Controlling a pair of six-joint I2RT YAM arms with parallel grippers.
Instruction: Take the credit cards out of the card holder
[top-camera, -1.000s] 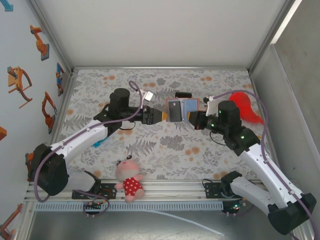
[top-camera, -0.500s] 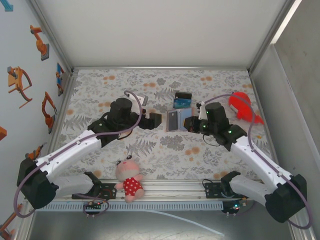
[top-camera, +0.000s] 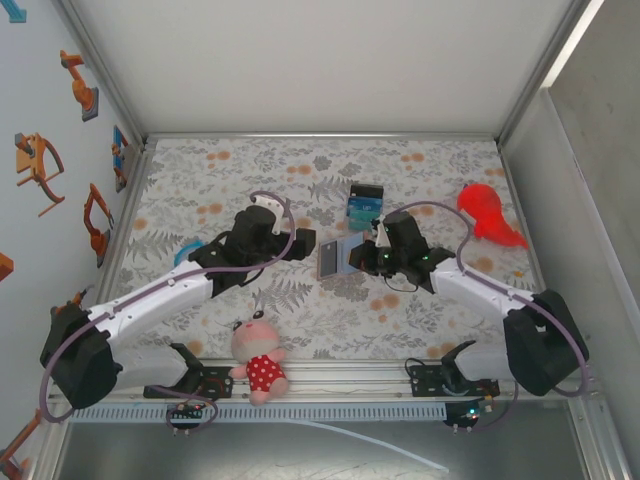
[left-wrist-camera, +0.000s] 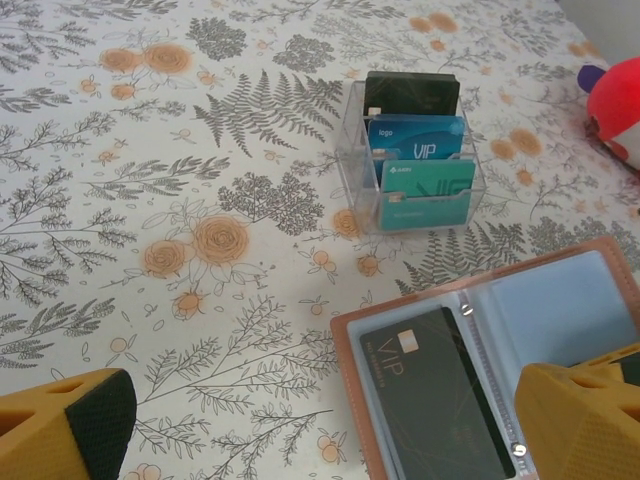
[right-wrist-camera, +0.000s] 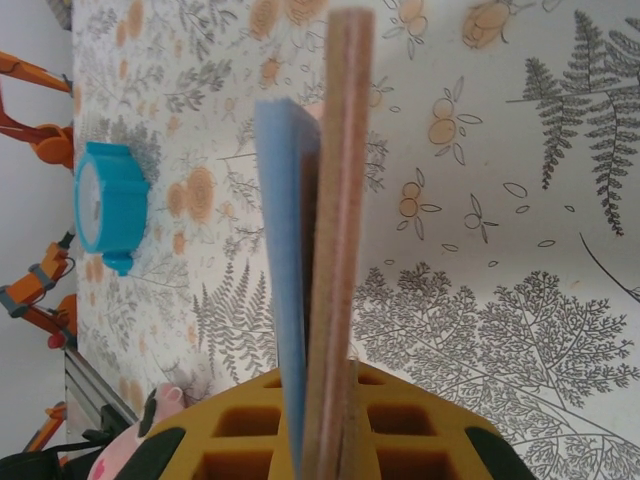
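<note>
The card holder (top-camera: 335, 258) hangs unsupported above the flat table, so it would fall if I opened my right gripper now. I should keep holding the card holder and lower it about 7 cm first, then let go.
The card holder (top-camera: 335, 258) is open like a book, with a pinkish-tan cover and blue-grey sleeves. My right gripper (top-camera: 362, 258) is shut on its right half. In the right wrist view the card holder (right-wrist-camera: 338, 230) stands edge-on in my right gripper (right-wrist-camera: 322, 405). A black VIP credit card (left-wrist-camera: 435, 400) sits in the left sleeve of the card holder (left-wrist-camera: 560, 310). My left gripper (left-wrist-camera: 320, 440) is open wide just left of the holder, with nothing between its fingers (left-wrist-camera: 70, 425). From above, the left gripper (top-camera: 303, 243) is beside the holder's left edge.
A clear box (left-wrist-camera: 415, 160) behind the holder stands black, blue and teal cards upright; the same box (top-camera: 364, 200) shows from above. A red object (top-camera: 490, 215) lies at the right, a plush toy (top-camera: 258, 360) at the near edge, and a teal round item (right-wrist-camera: 110, 205) at the left.
My left gripper has let go of the holder's left edge, opened wide and drawn back. The right arm has carried the open holder left and nearer.
</note>
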